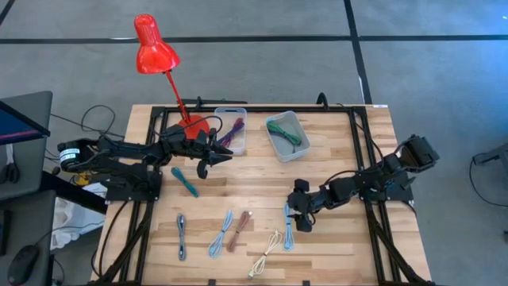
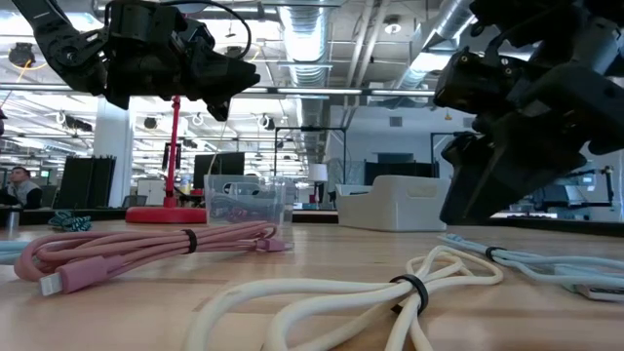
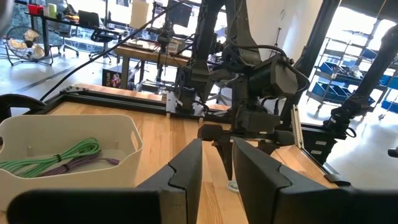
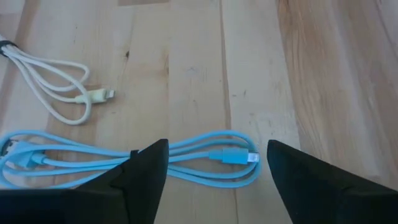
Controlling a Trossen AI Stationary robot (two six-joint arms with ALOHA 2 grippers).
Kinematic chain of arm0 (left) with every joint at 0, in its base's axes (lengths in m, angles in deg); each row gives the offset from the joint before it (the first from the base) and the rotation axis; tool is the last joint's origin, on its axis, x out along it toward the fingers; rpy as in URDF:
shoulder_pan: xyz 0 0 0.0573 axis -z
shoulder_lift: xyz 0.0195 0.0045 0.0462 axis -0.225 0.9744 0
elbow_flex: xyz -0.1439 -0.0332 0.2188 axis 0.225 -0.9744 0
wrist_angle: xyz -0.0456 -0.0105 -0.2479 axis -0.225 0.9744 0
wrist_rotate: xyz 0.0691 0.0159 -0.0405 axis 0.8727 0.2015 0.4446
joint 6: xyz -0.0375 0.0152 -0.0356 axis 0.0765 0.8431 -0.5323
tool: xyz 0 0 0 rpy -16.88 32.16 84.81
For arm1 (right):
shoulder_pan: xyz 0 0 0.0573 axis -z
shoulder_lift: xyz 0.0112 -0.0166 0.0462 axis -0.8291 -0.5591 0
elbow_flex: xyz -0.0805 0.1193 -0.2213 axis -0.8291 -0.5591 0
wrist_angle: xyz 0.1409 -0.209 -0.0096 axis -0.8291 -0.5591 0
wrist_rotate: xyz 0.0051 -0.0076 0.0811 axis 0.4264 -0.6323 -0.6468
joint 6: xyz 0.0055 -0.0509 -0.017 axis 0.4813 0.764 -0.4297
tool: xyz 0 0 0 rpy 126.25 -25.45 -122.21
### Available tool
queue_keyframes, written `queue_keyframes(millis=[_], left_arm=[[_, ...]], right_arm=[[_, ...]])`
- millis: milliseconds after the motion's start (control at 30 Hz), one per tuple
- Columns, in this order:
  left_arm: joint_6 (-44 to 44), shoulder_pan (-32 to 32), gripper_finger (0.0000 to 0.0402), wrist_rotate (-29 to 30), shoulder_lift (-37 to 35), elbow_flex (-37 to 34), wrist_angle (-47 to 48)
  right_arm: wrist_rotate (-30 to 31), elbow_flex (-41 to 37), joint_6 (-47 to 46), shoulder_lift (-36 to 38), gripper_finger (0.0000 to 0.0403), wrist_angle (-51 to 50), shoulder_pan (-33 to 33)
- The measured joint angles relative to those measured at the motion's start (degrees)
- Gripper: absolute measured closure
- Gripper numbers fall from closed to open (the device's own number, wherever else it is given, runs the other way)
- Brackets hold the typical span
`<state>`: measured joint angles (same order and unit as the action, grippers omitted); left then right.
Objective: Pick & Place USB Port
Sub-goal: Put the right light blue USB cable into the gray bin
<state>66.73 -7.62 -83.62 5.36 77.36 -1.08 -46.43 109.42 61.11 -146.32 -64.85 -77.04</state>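
The light-blue cable should go in the white bin, so the robot's right gripper should next pinch its looped small-connector end (image 1: 287, 211).
Several bundled USB cables lie flat on the wooden table. My right gripper (image 1: 300, 213) is open and hovers low over a light-blue cable (image 1: 287, 226). In the right wrist view its fingers (image 4: 217, 165) stand on either side of that cable's looped connector end (image 4: 233, 155) without touching it. A cream cable (image 4: 62, 93) lies beyond. My left gripper (image 1: 213, 157) is raised over the table beside the clear bin (image 1: 232, 131). It is narrowly open (image 3: 217, 177) and holds nothing.
The clear bin holds purple and red cables, and a white bin (image 1: 287, 137) holds a green cable (image 3: 62, 155). A red desk lamp (image 1: 155, 48) stands at the far left. Grey, blue (image 1: 221, 234), pink (image 2: 146, 249) and cream (image 2: 390, 292) cables lie near the front edge.
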Motion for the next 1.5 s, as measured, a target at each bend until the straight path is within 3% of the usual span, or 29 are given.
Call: queue_keyframes(millis=[267, 500, 667, 900, 1300, 1500], left_arm=[[0.02, -0.02, 0.0312, 0.02, 0.00, 0.00, 0.00], [-0.40, -0.02, 0.0312, 0.01, -0.02, 0.00, 0.05], [-0.83, -0.02, 0.0312, 0.00, -0.02, 0.00, 0.00], [-0.83, -0.02, 0.0312, 0.02, -0.02, -0.02, 0.02], [-0.83, -0.04, 0.0312, 0.02, -0.02, -0.02, 0.02], [-0.83, -0.04, 0.0312, 0.02, -0.02, -0.02, 0.02]], right_arm=[[-0.66, 0.26, 3.26, -1.95, 0.0138, 3.63, 1.03], [-1.34, 6.07, 22.97, -8.20, 0.0138, -4.52, 0.04], [-0.21, 12.57, 31.55, -9.29, 0.0138, -14.65, -0.37], [-4.22, 15.40, 33.53, -8.48, 0.0138, -22.68, -0.26], [-7.82, 15.54, 33.48, -8.48, 0.0141, -24.43, -1.15], [-7.89, 15.54, 33.46, -8.48, 0.0186, -24.39, -2.67]])
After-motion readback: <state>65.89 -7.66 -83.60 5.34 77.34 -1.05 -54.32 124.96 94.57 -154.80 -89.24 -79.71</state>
